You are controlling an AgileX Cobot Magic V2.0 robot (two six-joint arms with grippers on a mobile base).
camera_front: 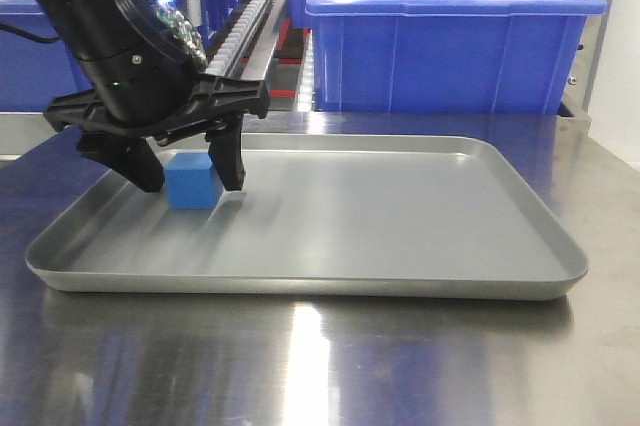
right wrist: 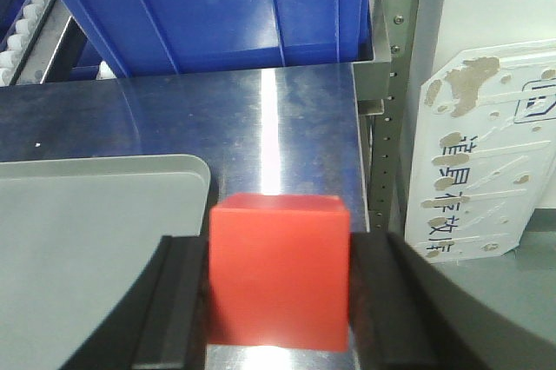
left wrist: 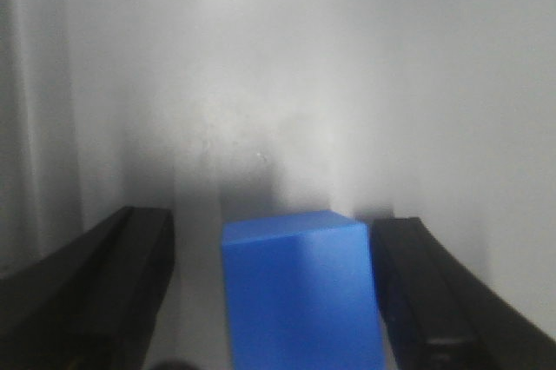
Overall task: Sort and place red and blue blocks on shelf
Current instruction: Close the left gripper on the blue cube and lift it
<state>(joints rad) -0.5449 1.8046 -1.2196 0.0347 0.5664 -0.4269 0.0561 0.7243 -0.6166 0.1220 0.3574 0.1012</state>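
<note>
My left gripper should grip the blue block by its opposite sides next, to sort it onto the shelf.
The blue block sits in the left part of the shallow grey tray. My left gripper is lowered over it, open, one finger on each side. In the left wrist view the blue block stands between the fingers, with a gap on its left and the right finger close beside it. My right gripper is shut on the red block, above the steel table beside the tray's corner. The right gripper is out of the front view. The shelf's roller track runs behind the tray.
Large dark-blue bins stand on the shelf behind the tray, and one shows in the right wrist view. A perforated shelf upright stands at the table's right end. A white worn sign leans beyond it.
</note>
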